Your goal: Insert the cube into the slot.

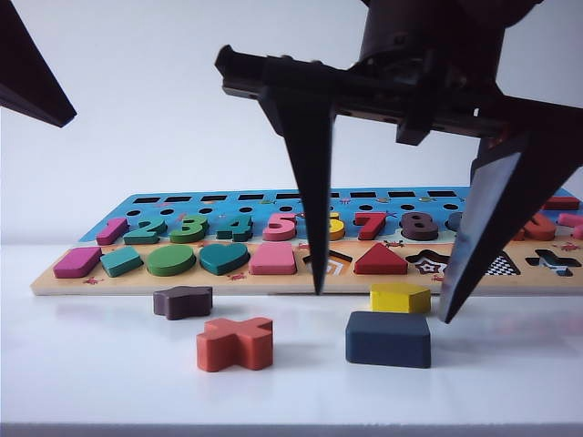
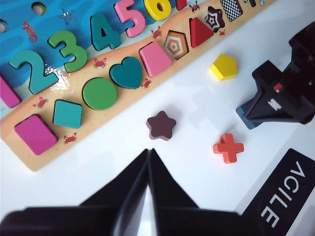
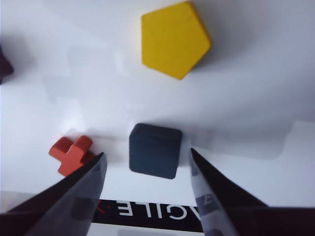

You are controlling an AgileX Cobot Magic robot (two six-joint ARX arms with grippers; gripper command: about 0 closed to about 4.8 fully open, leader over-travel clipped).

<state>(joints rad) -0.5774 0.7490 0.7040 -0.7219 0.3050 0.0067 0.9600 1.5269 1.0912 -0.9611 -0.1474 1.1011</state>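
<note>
My right gripper is to grab the dark navy cube by its opposite sides next. Then it can insert the cube into the checkered slot (image 1: 502,266).
The cube (image 1: 388,339) is a dark navy block lying flat on the white table in front of the board, beside the yellow pentagon (image 1: 400,297). My right gripper (image 1: 383,305) hangs over it, open, one finger on each side and neither touching. In the right wrist view the cube (image 3: 155,150) lies between the spread fingers of the right gripper (image 3: 147,153). The slot (image 1: 503,264), a checkered square cutout, is half hidden behind one right finger. It also shows in the left wrist view, slot (image 2: 231,9). My left gripper (image 2: 148,151) is shut and empty, raised well above the table.
The orange-red cross (image 1: 235,343) and brown star (image 1: 183,301) lie loose on the table left of the cube. The tan puzzle board (image 1: 55,284) carries coloured shapes and numbers. A dark part of the left arm (image 1: 32,77) hangs at the upper left.
</note>
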